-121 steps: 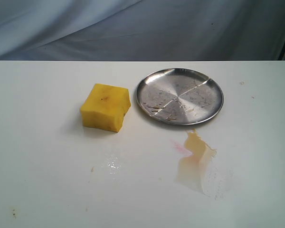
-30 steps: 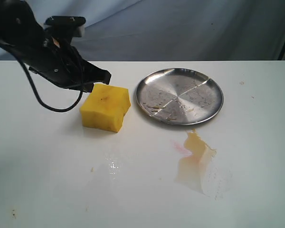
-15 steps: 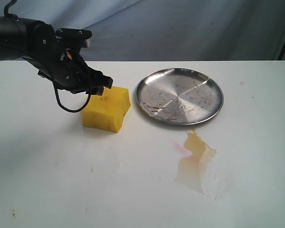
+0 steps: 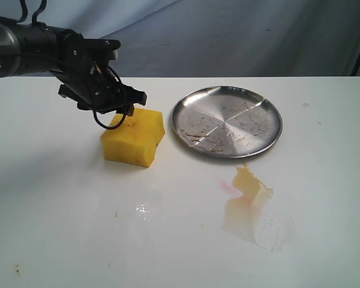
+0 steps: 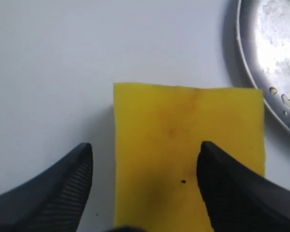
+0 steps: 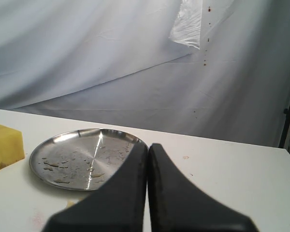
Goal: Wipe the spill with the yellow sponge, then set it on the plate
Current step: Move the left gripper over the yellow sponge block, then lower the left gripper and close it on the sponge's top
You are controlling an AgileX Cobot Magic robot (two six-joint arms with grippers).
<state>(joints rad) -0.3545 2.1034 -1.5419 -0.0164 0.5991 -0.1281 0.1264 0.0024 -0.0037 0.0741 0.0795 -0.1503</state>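
I need to grab the yellow sponge by its edge with my left gripper next, to wipe up the spill.
The yellow sponge lies on the white table, left of the plate. My left gripper hovers over the sponge's back left part, open. In the left wrist view the sponge fills the middle; one finger stands off its side over bare table and the other is over its top. The left gripper's jaws hold nothing. The spill spreads in front of the plate, with a pinkish smear at its left. My right gripper is shut and empty, with the plate and the sponge's edge beyond it.
A small patch of clear droplets glistens in front of the sponge. Small brown specks dot the table near its front left. A grey-blue cloth backdrop hangs behind the table's far edge.
My left arm came in from the left and moved right and lower, so its open gripper now hangs over the sponge. Sponge, plate and spill have not moved.
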